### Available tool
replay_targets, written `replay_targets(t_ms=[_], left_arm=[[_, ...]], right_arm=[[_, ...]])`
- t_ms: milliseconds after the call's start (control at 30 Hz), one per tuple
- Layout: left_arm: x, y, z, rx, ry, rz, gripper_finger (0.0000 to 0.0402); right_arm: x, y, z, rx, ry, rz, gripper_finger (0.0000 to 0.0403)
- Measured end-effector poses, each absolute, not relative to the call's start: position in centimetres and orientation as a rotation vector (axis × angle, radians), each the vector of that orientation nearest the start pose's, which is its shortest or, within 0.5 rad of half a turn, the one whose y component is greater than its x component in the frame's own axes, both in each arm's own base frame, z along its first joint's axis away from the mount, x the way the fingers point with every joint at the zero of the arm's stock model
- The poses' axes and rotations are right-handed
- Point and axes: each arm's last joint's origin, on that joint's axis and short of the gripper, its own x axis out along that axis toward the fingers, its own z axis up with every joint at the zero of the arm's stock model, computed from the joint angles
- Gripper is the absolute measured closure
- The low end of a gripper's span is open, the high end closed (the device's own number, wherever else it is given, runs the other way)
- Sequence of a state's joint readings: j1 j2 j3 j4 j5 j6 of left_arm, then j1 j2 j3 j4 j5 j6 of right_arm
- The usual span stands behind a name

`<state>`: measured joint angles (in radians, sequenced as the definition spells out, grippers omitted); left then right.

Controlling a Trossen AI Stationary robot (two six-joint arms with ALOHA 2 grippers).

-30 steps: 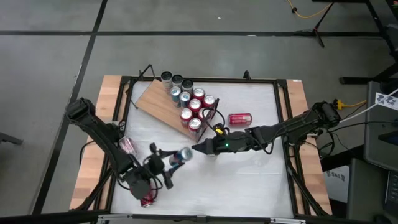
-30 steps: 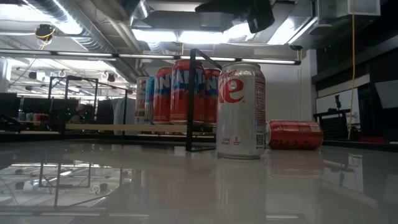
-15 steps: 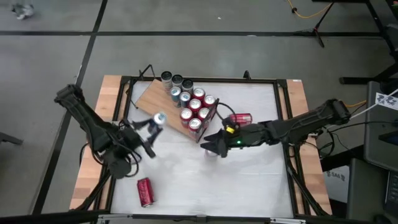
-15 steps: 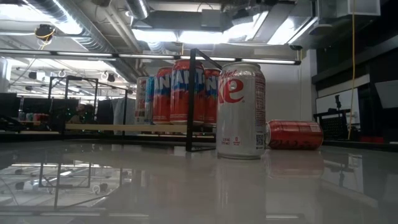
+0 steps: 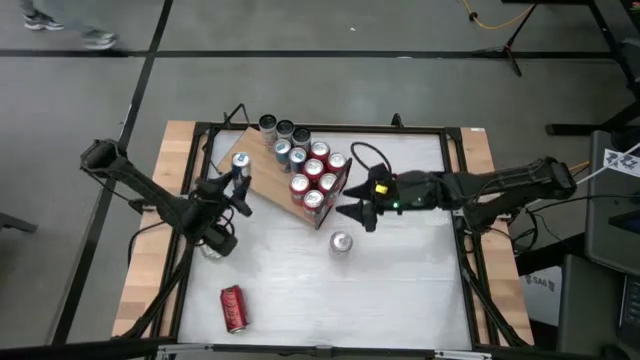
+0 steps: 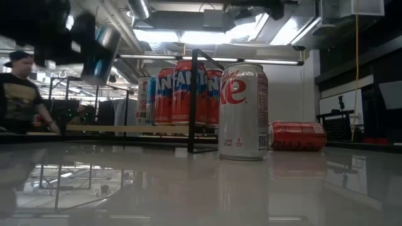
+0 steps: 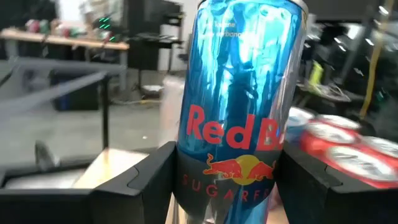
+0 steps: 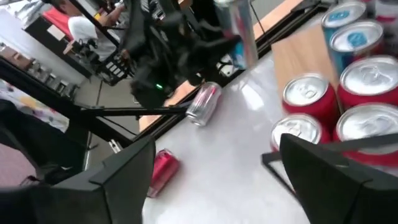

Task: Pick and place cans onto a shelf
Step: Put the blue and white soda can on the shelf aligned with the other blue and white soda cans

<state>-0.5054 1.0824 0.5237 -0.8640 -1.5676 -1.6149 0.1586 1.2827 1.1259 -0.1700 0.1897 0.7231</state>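
Note:
My left gripper should keep holding the slim blue can (image 7: 239,106) until it is lower. The can is tilted above the light-brown board (image 7: 115,167) and would fall if I opened now.
My left gripper (image 5: 232,186) is shut on a slim blue-and-silver can (image 5: 239,166), held in the air over the left end of the shelf, a light-brown board (image 5: 258,165). The can also shows in the low view (image 6: 100,53). Several red and blue-silver cans (image 5: 308,168) stand on the board beside its black frame (image 5: 338,192). My right gripper (image 5: 357,214) is open and empty, just beyond a silver can (image 5: 341,243) that stands upright on the table. My left gripper pinches the blue can's lower body (image 7: 236,186) between its two fingers (image 7: 152,180), one on each side. The fingers come slanting from the table's near left and lie across the can. The can is lifted clear, its top tilted toward the far edge.
A red can (image 5: 232,307) lies on its side near the front left. A silver-and-red can (image 8: 204,102) lies by the left edge. Another red can (image 6: 298,135) lies behind the silver one. A person (image 6: 19,94) stands beyond the table.
My left gripper has carried the blue can from the table's near middle toward the far left, to above the board's left end. My right gripper has drawn back from the silver can toward the far right; that can stays upright in place.

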Motion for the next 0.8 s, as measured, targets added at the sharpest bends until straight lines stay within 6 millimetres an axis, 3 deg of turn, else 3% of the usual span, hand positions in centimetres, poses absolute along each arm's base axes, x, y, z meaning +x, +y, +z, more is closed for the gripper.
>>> replay_targets(t_ms=[133,267,533,800], left_arm=[[14.0,-3.3,15.9,-0.278,-0.177,1.125,0.0181],[14.0,-2.6,14.1,-0.33,-0.22,1.17,0.0181],[15.2,-2.4,14.1,-0.301,-0.213,1.216,0.0181],[16.6,-2.8,13.4,-0.298,-0.198,1.212,0.0181]], right_arm=[[28.7,2.1,34.6,0.59,0.304,-0.139,0.0071],[28.8,0.2,34.7,0.513,0.3,-0.155,0.0071],[29.3,-2.7,34.0,0.401,0.316,-0.186,0.0071],[31.5,-3.7,32.2,0.367,0.352,-0.075,0.0071]])
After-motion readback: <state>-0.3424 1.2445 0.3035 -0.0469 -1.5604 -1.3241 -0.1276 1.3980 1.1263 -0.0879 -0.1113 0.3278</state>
